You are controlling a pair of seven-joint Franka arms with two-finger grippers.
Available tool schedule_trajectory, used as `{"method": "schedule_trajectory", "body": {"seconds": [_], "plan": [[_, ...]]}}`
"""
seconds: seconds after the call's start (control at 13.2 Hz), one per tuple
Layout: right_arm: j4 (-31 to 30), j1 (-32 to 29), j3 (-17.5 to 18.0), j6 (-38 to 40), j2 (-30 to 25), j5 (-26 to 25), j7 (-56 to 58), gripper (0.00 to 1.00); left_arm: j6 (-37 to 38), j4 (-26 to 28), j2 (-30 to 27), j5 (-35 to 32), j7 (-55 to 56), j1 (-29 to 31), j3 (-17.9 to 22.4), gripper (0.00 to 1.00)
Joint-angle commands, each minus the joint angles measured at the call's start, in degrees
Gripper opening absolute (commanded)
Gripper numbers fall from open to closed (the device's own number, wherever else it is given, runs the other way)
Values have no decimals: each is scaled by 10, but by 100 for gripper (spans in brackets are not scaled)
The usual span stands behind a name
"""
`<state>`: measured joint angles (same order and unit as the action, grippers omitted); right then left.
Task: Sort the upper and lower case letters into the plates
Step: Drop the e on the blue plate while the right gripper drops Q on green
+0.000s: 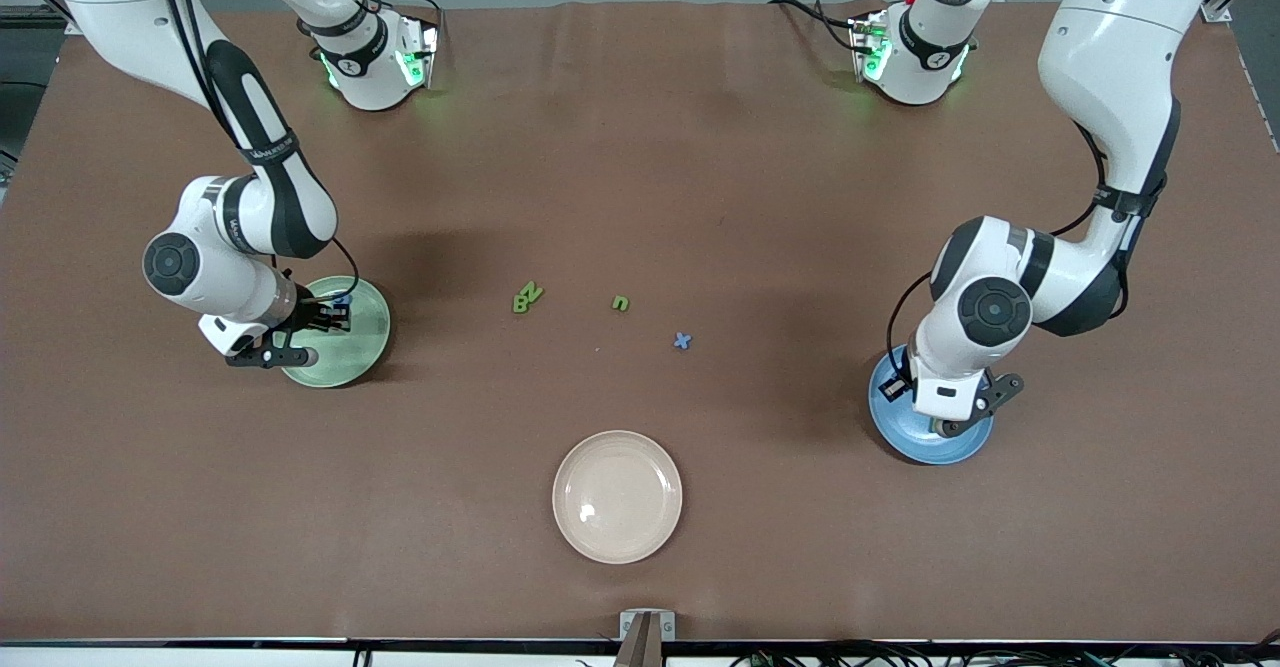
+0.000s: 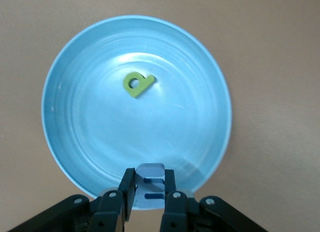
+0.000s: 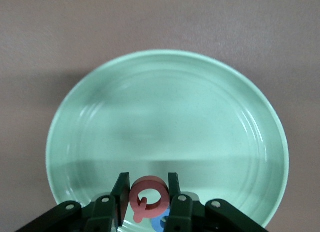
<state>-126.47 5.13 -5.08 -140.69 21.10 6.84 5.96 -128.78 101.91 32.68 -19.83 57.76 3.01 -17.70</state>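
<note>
My left gripper keeps hold of the pale blue m (image 2: 150, 184) for now, since it hangs over the blue plate's rim (image 2: 95, 191) and it is too early to open. I should first move the gripper about 9 cm across, farther over the plate, and lower it about 4 cm, then let go.
My left gripper (image 2: 150, 174) hangs over the rim of the blue plate (image 2: 100, 132) farthest from the front camera, shut on a pale blue letter E (image 2: 150, 186). A green p (image 2: 137, 84) lies in that plate. My right gripper (image 3: 147, 184) is over the pale green plate (image 3: 165, 117), shut on a red round capital Q (image 3: 148, 197). Below it a blue letter (image 3: 161, 223) shows, partly hidden. On the bare table lie a green B and N (image 1: 527, 297) touching each other, a green n (image 1: 621, 302) and a blue x (image 1: 682, 341).
A cream-beige plate (image 1: 617, 496) with nothing in it sits near the table's front edge, midway between the arms. The green plate (image 1: 365, 342) is toward the right arm's end and the blue plate (image 1: 955, 444) toward the left arm's end.
</note>
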Motion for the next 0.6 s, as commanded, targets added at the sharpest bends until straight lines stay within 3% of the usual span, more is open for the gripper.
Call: {"method": "schedule_trajectory", "body": {"seconds": [0.0, 0.23, 0.3, 0.38, 0.45, 0.53], "plan": [[-28, -3, 15, -9, -18, 6, 5, 4, -2, 9, -2, -9, -53, 34, -6, 17], [-28, 16, 17, -8, -18, 8, 1, 9, -15, 22, 3, -10, -85, 56, -6, 20], [-26, 24, 16, -8, -18, 8, 1, 29, -16, 22, 4, -10, -85, 56, -5, 20], [-26, 29, 16, -8, -18, 8, 2, 92, -17, 22, 5, -11, -86, 56, -4, 20], [-20, 30, 16, -2, -18, 8, 1, 100, -22, 22, 12, -28, -87, 59, -4, 21], [-14, 31, 16, 1, -18, 8, 1, 100, -36, 22, 20, -48, -87, 68, -4, 23]]}}
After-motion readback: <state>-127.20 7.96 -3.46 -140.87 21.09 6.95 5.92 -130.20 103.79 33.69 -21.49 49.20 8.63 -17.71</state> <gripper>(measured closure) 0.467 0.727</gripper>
